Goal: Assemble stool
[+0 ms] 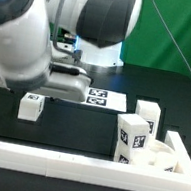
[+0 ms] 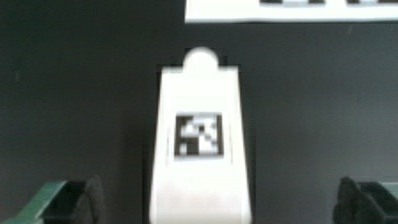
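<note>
The gripper picks up the white stool leg by its blunt end next, so that its rounded peg stays free to enter the seat.
In the wrist view a white stool leg (image 2: 199, 130) lies lengthwise on the black table, its black-and-white tag facing up. My gripper (image 2: 214, 208) is open. Its dark fingers (image 2: 63, 203) stand wide on either side of the leg's near end, with a clear gap on both sides. In the exterior view my hand (image 1: 67, 82) is low over the table and largely hidden by the arm. One leg (image 1: 30, 105) lies near it. Two more legs (image 1: 130, 136) stand at the exterior view's right, beside the round seat (image 1: 157, 156).
The marker board (image 1: 101, 98) lies behind the hand; its edge shows in the wrist view (image 2: 294, 9). Long white border rails run along the front (image 1: 71, 164) and the exterior view's right (image 1: 186, 155). A green backdrop stands behind the table.
</note>
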Controlling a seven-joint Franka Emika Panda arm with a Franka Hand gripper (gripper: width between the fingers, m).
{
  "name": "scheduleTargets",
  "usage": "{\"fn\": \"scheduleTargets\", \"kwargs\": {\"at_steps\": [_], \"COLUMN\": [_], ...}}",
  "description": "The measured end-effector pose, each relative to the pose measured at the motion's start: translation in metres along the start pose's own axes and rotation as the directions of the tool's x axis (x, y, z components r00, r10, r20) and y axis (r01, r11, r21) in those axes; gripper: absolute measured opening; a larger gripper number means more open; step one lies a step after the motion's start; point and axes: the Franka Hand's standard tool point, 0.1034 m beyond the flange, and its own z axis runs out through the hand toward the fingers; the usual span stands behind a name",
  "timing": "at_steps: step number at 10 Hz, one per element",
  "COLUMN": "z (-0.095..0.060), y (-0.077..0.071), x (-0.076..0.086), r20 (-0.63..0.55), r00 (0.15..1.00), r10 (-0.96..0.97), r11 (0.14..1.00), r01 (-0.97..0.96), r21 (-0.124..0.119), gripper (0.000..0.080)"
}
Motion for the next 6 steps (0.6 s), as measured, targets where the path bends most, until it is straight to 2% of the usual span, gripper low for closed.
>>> {"fn": "scheduleTargets", "kwargs": {"at_steps": [1,2,3,5,6], "z": [-0.002,-0.006,-0.006,-0.004,0.005], "y": [0.001,0.001,0.003,0.004,0.007], "x": [0.005,0.001,0.001,0.001,0.005], "r20": [0.003,-0.006,-0.004,-0.001,0.018], "r00": [1.000,1.000,1.000,1.000,1.000], "r10": [-0.003,-0.002,0.001,0.003,0.012], "r11": [1.000,1.000,1.000,1.000,1.000], "r01": [0.003,0.002,-0.001,-0.003,-0.012], "r21": [-0.001,0.009,0.004,0.007,0.017], "gripper": [0.0649,0.0649,0.0649,0.0649,0.0649]}}
